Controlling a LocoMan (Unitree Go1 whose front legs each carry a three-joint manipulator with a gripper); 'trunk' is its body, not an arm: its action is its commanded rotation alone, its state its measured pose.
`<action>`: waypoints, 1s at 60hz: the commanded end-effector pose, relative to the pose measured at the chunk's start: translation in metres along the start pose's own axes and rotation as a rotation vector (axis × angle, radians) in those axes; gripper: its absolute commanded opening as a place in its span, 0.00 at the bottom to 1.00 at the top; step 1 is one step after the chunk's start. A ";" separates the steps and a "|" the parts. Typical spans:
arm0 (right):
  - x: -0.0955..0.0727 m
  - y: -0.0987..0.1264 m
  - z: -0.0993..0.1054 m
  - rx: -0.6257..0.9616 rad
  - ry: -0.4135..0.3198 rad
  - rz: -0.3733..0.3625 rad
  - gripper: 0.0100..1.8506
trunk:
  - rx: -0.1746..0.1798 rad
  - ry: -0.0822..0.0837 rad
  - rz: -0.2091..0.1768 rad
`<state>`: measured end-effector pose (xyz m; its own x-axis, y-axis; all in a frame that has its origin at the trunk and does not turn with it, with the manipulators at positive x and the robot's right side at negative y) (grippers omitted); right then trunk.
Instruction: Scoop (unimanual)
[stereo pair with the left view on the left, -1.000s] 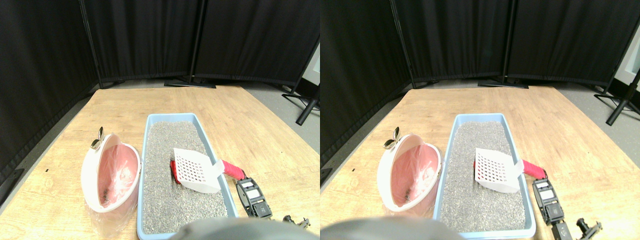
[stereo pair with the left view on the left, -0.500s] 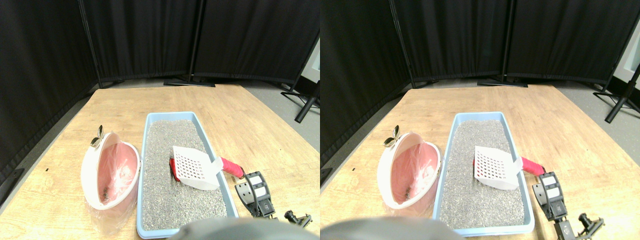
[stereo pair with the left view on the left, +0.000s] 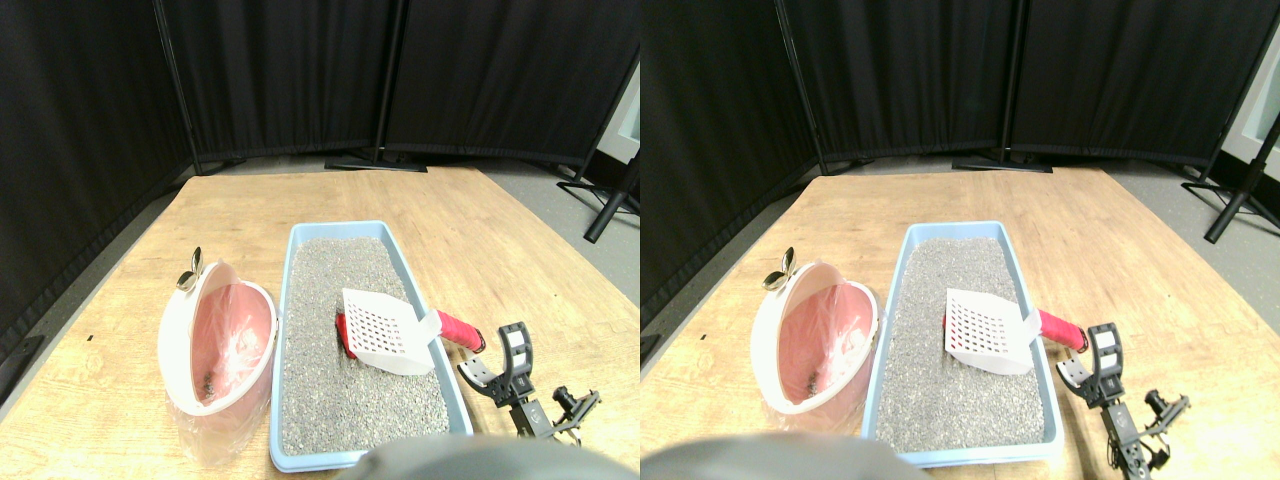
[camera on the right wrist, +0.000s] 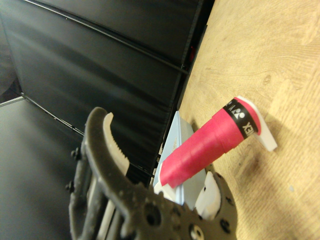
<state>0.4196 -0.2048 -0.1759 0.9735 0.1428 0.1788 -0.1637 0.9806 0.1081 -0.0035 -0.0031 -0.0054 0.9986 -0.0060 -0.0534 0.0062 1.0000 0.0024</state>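
Observation:
The right gripper grabs the slotted scoop by its red-wrapped handle (stereo pair with the left view on the left: 460, 332) next, to scoop the small red thing out of the grey litter (stereo pair with the left view on the left: 340, 270).
A white slotted scoop (stereo pair with the left view on the left: 383, 330) lies in the blue litter tray (stereo pair with the left view on the left: 283, 330) on grey litter (stereo pair with the left view on the left: 340, 270). Its red wrapped handle (stereo pair with the left view on the left: 458, 328) sticks out over the tray's right rim. A small red thing (stereo pair with the left view on the left: 342, 335) shows in the litter at the scoop's left edge. My right gripper (stereo pair with the left view on the left: 497, 358) stands open on the wooden table just right of the handle's end, not touching it. In the wrist view the red handle (camera on the right wrist: 205, 147) lies ahead between the spread fingers (camera on the right wrist: 112, 150), with its white end resting on the wood.
A white bin (stereo pair with the left view on the left: 215, 345) lined with a pink bag leans against the tray's left side, a metal clip (stereo pair with the left view on the left: 188, 272) on its far rim. Black curtain panels (stereo pair with the left view on the left: 300, 70) on stands close off the back. Bare wooden table (stereo pair with the left view on the left: 480, 250) lies right of the tray.
My right gripper has tilted up from lying flat and spread its jaws beside the handle's end. The whole picture has shifted slightly. The scoop stays where it was in the tray.

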 end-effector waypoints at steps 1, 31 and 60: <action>0.007 0.000 -0.001 0.032 0.010 -0.023 0.50 | -0.017 0.022 0.011; 0.027 0.000 -0.021 0.074 0.100 -0.032 0.48 | -0.026 0.039 0.015; 0.041 -0.009 -0.028 0.131 0.164 -0.074 0.50 | -0.033 0.042 0.018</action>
<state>0.4631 -0.2022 -0.2011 0.9939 0.1087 -0.0179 -0.1008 0.9630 0.2499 -0.0040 -0.0043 -0.0036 0.9975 -0.0028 -0.0707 0.0021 1.0000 -0.0088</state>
